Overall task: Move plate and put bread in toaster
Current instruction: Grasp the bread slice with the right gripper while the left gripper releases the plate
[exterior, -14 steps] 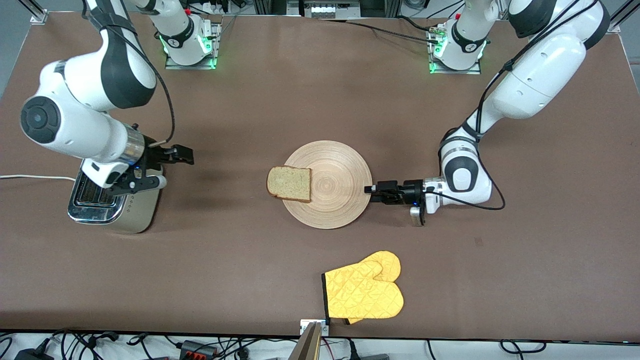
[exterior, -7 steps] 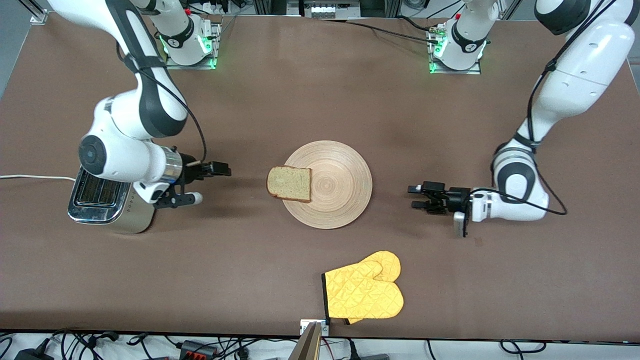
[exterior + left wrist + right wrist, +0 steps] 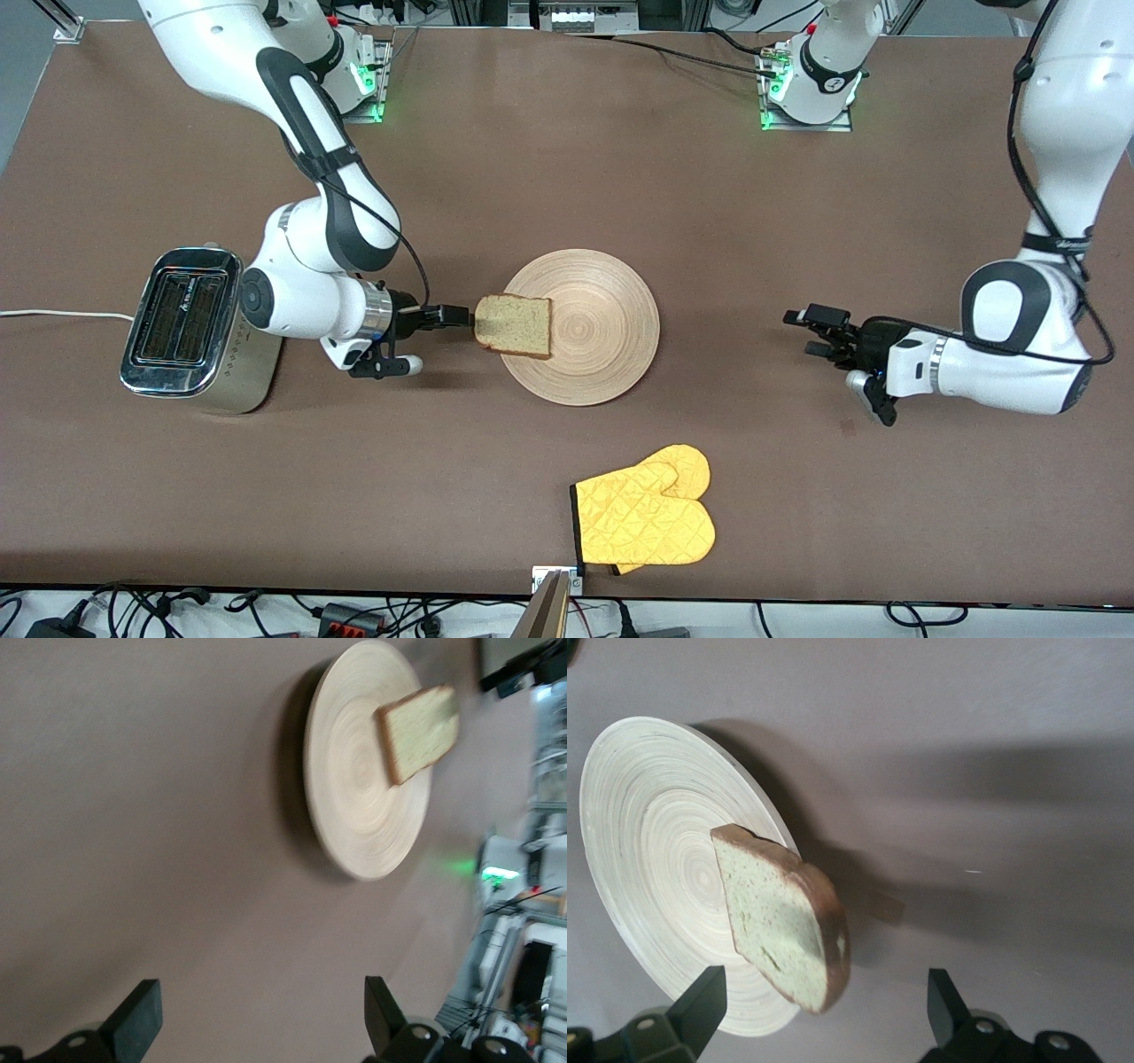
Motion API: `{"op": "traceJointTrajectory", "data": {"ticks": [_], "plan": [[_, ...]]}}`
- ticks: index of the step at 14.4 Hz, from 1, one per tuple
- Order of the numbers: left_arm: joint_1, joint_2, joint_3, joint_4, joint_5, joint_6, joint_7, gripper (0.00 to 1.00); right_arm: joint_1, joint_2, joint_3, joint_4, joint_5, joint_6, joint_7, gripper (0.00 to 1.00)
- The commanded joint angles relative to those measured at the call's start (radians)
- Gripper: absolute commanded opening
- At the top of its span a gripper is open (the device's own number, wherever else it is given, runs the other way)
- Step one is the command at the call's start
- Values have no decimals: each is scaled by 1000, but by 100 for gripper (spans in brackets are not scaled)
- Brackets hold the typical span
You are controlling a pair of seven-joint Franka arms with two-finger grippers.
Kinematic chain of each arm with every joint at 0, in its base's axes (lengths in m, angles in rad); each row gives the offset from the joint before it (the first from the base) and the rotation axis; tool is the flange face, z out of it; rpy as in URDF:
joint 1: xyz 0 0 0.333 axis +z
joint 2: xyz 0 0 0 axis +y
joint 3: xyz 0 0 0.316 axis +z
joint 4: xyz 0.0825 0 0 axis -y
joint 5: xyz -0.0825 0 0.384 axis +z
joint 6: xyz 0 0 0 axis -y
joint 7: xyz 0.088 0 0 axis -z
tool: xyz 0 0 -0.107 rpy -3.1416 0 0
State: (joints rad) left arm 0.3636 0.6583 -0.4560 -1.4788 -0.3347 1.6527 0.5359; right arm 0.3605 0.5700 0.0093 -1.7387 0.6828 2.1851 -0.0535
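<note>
My right gripper's fingers stop short of the bread's crust edge (image 3: 479, 335) in the front view, so I must move about 4 cm toward it and about 3 cm down before closing.
The light-wood plate (image 3: 611, 301) lies mid-table. The bread (image 3: 514, 325) rests on its rim toward the right arm's end and overhangs it. My right gripper (image 3: 436, 338) is open and low at that overhanging edge. In the right wrist view the bread (image 3: 780, 921) sits on the plate (image 3: 647, 833), its end still ahead of the spread fingertips of the gripper (image 3: 824, 1014), not pinched. The toaster (image 3: 182, 319) stands at the right arm's end, slots up. My left gripper (image 3: 819, 332) is open and empty, well off the plate toward the left arm's end. Its wrist view shows the plate (image 3: 354, 806) and bread (image 3: 416, 722) ahead of the gripper (image 3: 257, 1023).
A yellow oven mitt (image 3: 645, 518) lies nearer the front camera than the plate, close to the table's edge. The toaster's white cord (image 3: 53, 314) runs off the table at the right arm's end.
My right gripper has moved from over the toaster across to the bread's edge. My left gripper has drawn back from the plate's rim toward the left arm's end. Plate and bread have not moved.
</note>
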Motion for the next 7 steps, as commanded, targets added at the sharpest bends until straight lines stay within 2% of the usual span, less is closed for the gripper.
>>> {"op": "traceJointTrajectory", "data": {"ticks": [1,3,7], "plan": [[-60,-90,2,27,196,-78,-138,100,41,30,-5,-1,90,36,-72,100],[-112,-141,0,57,349,-149,-239,100,48,51,-5,-1,93,35,-81,100],[-178,-248,-1,57,474,-214,-488,100,55,76,-5,2,118,36,-127,100]]}}
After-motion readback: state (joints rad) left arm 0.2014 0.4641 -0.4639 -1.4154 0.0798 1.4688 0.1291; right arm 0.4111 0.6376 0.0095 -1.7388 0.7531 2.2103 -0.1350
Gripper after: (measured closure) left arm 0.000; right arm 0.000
